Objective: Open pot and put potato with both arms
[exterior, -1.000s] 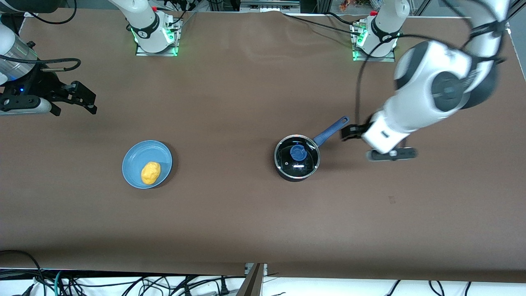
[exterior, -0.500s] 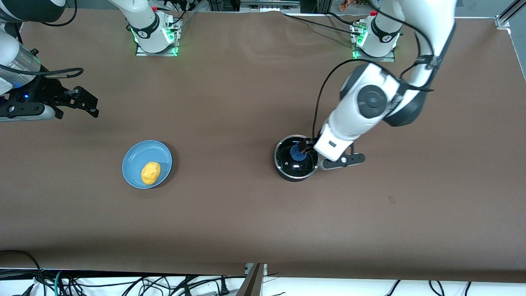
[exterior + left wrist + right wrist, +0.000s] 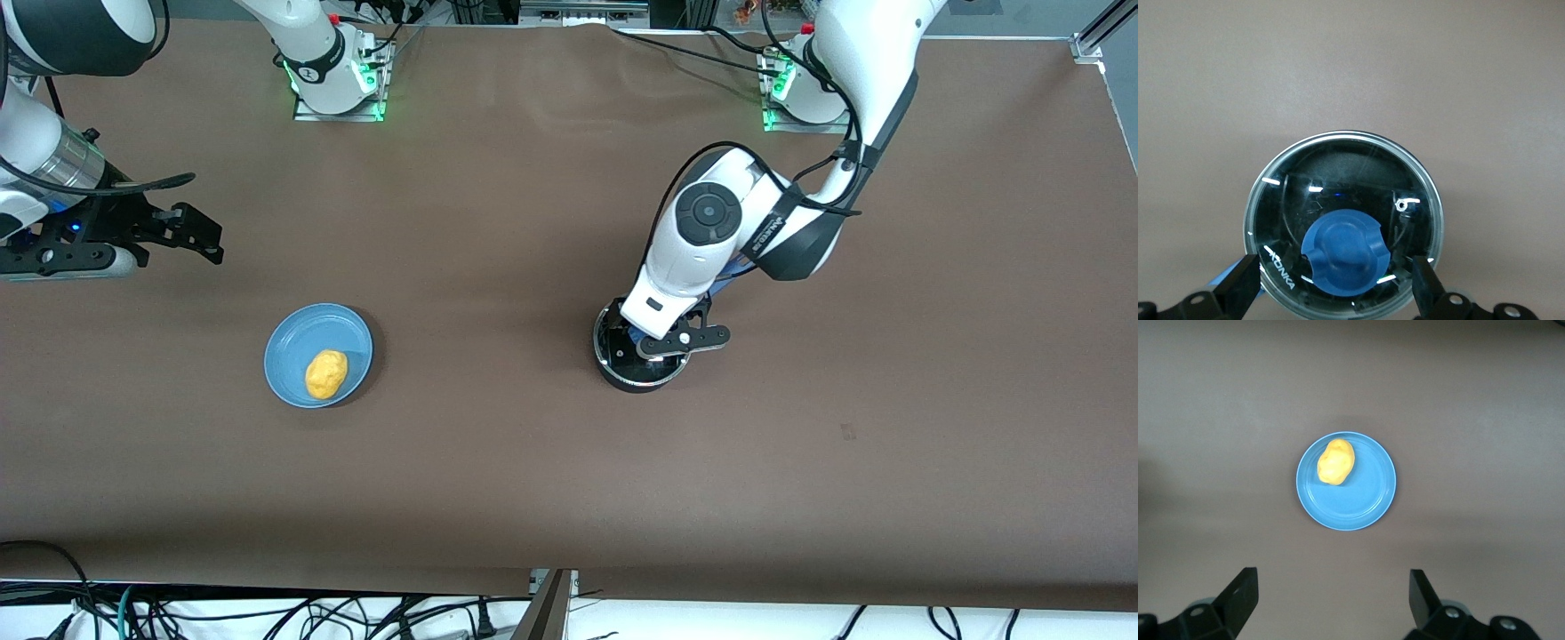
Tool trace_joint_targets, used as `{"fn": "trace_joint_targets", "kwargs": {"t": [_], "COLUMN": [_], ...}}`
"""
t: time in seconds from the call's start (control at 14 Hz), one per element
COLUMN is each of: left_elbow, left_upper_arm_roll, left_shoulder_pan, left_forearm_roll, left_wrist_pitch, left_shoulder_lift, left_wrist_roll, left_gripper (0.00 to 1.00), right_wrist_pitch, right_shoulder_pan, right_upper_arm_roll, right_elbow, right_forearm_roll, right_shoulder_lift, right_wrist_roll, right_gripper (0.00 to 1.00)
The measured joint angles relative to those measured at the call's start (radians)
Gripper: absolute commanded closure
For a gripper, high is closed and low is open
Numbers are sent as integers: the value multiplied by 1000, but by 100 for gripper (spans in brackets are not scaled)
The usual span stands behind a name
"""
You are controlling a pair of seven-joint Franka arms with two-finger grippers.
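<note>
My left gripper's fingers are above the blue knob on the glass lid. My left gripper should go lower before it closes on the knob.
The black pot stands mid-table with its clear glass lid on. Its blue handle is mostly hidden under the left arm. My left gripper hangs just over the lid. In the left wrist view it is open, and its fingers stand wide on either side of the blue knob, apart from it. The yellow potato lies on a light-blue plate toward the right arm's end. My right gripper is open and empty above the table; its wrist view shows the potato.
The plate is flat and shallow, with the potato near one edge. Both arm bases stand along the table edge farthest from the front camera. Cables hang below the table's edge nearest that camera.
My left arm has swung in from beside the pot's handle until its gripper is over the lid knob. My right gripper has drifted slightly toward the plate. Pot and potato have not moved.
</note>
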Motion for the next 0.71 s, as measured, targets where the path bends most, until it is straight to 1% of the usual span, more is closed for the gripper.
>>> {"fn": "trace_joint_targets", "kwargs": {"t": [0.14, 0.57, 0.64, 0.71], "left_elbow": [0, 0, 0, 0], "left_upper_arm_roll": [0, 0, 0, 0], "left_shoulder_pan": [-9, -34, -36, -37], "left_forearm_roll": [31, 34, 34, 35], "left_wrist_pitch": [0, 22, 22, 22], "left_shoulder_lift": [14, 39, 40, 40], "left_wrist_roll": [0, 0, 0, 0], "left_gripper": [0, 1, 5, 12], "right_wrist_pitch": [0, 0, 1, 1], "right_shoulder_pan": [0, 0, 0, 0], "right_upper_arm_roll": [0, 0, 0, 0], "right_elbow": [2, 3, 3, 3], "right_forearm_roll": [0, 0, 0, 0], "right_shoulder_lift": [0, 0, 0, 0], "right_wrist_roll": [0, 0, 0, 0], "right_gripper": [0, 0, 0, 0]}}
